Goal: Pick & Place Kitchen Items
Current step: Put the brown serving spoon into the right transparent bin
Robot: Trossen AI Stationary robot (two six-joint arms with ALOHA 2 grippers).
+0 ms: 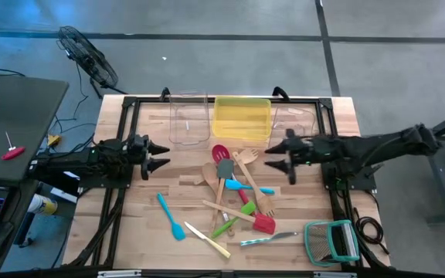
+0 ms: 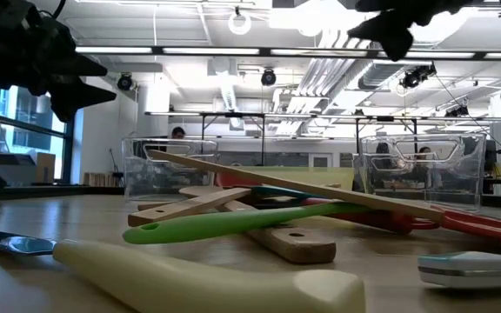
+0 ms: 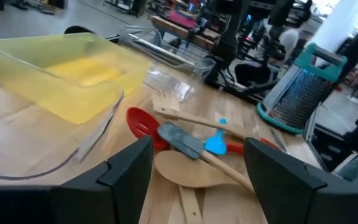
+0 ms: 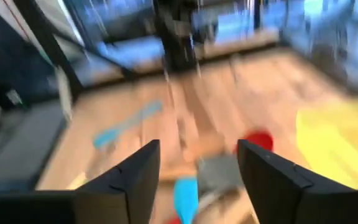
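I should next grab the wooden fork by its long handle (image 1: 246, 174) with my right gripper. It then goes away in the clear bin.
A heap of utensils lies mid-table: a red slotted spoon (image 1: 220, 152), a grey spatula (image 1: 225, 169), wooden spoons and a wooden fork (image 1: 247, 158), a red spatula (image 1: 263, 224), a green spatula (image 1: 224, 228). A blue spatula (image 1: 171, 216) lies apart to the left. My left gripper (image 1: 163, 155) is open and empty, left of the heap, above the table. My right gripper (image 1: 273, 156) is open and empty, right of the heap. The grey spatula (image 3: 180, 140) and red spoon (image 3: 143, 122) show between my left fingers, farther off.
A clear bin (image 1: 188, 120), a yellow bin (image 1: 242, 118) and another clear bin (image 1: 296, 117) stand in a row at the far edge. A green-framed box grater (image 1: 332, 241) stands at the near right corner. A cream-handled knife (image 1: 207, 240) and metal cutlery (image 1: 269, 239) lie near the front.
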